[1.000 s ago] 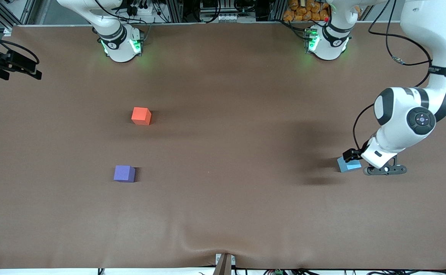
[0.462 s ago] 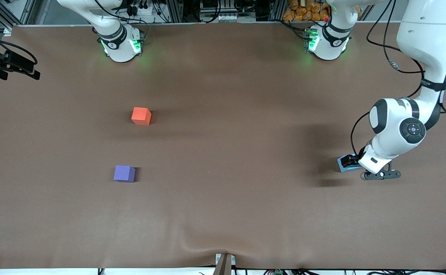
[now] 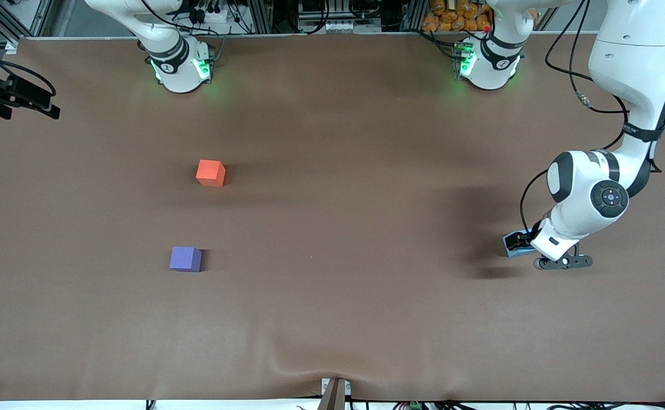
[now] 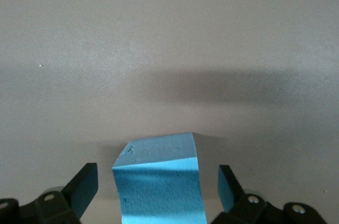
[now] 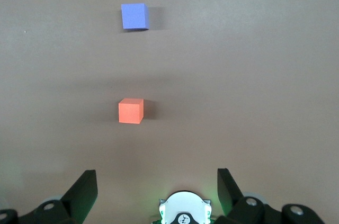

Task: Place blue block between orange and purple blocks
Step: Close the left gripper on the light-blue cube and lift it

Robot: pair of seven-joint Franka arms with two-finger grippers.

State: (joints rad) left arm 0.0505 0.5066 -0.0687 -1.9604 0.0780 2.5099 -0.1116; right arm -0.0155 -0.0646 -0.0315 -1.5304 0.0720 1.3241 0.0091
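Note:
The blue block (image 3: 508, 245) has to go between the orange block (image 3: 210, 172) and the purple block, so my left gripper needs to grab it by its opposite sides next.
The blue block (image 3: 508, 245) lies on the brown table near the left arm's end, mostly covered by my left gripper (image 3: 521, 241). In the left wrist view the block (image 4: 159, 187) sits between the open fingers of the left gripper (image 4: 156, 173), with a gap on each side. The orange block (image 3: 210, 172) and the purple block (image 3: 185, 258) lie apart toward the right arm's end, the purple one nearer the front camera. My right gripper (image 5: 156, 176) is open and empty, high up, at the left edge of the front view. It looks down on the orange block (image 5: 131, 110) and the purple block (image 5: 134, 16).
The arm bases (image 3: 180, 65) (image 3: 487, 61) stand along the table's farthest edge. My black right gripper juts in at the right arm's end. A small bracket (image 3: 334, 392) sits at the nearest edge. The cloth (image 3: 338, 228) between the blocks is bare.
My left gripper has come down and shifted toward the right arm's end, so it now straddles the blue block and hides most of it. The three blocks have not moved.

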